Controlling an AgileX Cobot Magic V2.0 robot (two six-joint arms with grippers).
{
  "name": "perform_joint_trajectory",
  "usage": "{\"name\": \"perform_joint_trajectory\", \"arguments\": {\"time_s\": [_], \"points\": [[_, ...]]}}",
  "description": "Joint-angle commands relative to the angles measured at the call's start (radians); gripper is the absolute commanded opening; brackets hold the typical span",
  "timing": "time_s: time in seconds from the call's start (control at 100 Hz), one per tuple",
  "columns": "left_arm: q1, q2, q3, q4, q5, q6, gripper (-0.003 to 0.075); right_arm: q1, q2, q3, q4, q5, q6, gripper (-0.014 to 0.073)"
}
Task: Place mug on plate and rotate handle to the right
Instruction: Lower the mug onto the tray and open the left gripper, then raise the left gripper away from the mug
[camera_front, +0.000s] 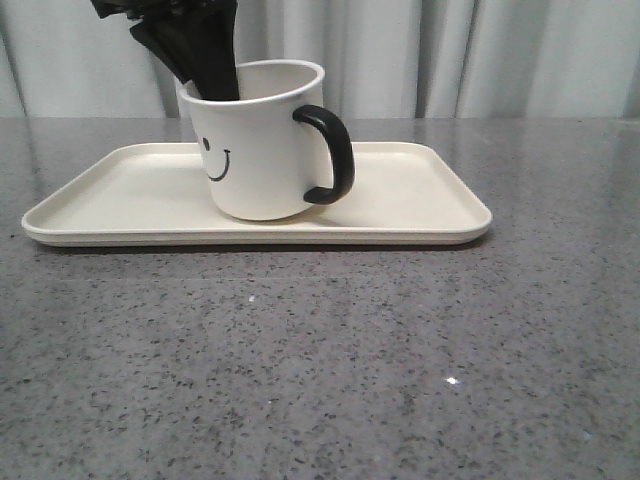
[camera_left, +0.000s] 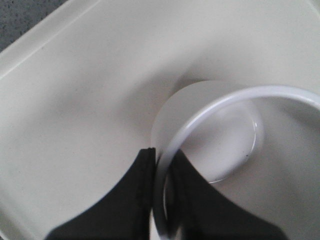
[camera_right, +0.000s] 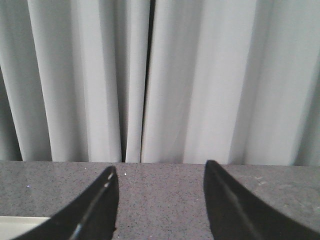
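The mug's base is on the cream plate (camera_front: 420, 200), inside the plate's raised edge, so the left gripper needs to open.
The white mug (camera_front: 262, 150) with a black smiley face stands on the cream plate (camera_front: 420, 200), slightly tilted. Its black handle (camera_front: 332, 150) points to the right in the front view. My left gripper (camera_front: 205, 75) comes down from above and is shut on the mug's rim at its left side, one finger inside and one outside. In the left wrist view the rim (camera_left: 200, 115) runs between the two black fingers (camera_left: 132, 200), over the plate (camera_left: 75, 100). My right gripper (camera_right: 159, 172) is open and empty, above the table facing the curtain, with no mug near it.
The grey speckled table (camera_front: 320, 360) stretches in front of the plate. A pale curtain (camera_front: 480, 55) hangs behind the table. A corner of the plate (camera_right: 20, 222) shows in the right wrist view.
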Motion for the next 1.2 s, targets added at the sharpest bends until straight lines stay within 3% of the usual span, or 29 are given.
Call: {"name": "perform_joint_trajectory", "arguments": {"time_s": [0.0,0.15,0.41,0.53,0.81,1.19], "points": [[-0.008,-0.049,-0.033,-0.028,-0.025,-0.002,-0.0004,0.0,0.009,-0.035,-0.003,-0.072,-0.005,0.0404],[-0.008,-0.049,-0.033,-0.029,-0.025,-0.002,0.0066,0.0,0.009,-0.035,-0.003,-0.067,-0.005,0.0404],[-0.008,-0.049,-0.033,-0.038,-0.027,-0.002,0.0305,0.0,0.009,-0.035,-0.003,-0.065,-0.005,0.0404],[-0.008,-0.049,-0.049,-0.042,-0.019,-0.002,0.0369,0.0,0.009,-0.035,-0.003,-0.065,-0.005,0.0404],[-0.008,-0.049,-0.182,-0.044,0.068,-0.002,0.0379,0.0,0.009,-0.035,-0.003,-0.065,-0.005,0.0404],[-0.008,-0.122,-0.303,-0.011,0.068,-0.002,0.0376,0.0,0.009,-0.035,-0.003,-0.065,-0.005,0.0404]]}}
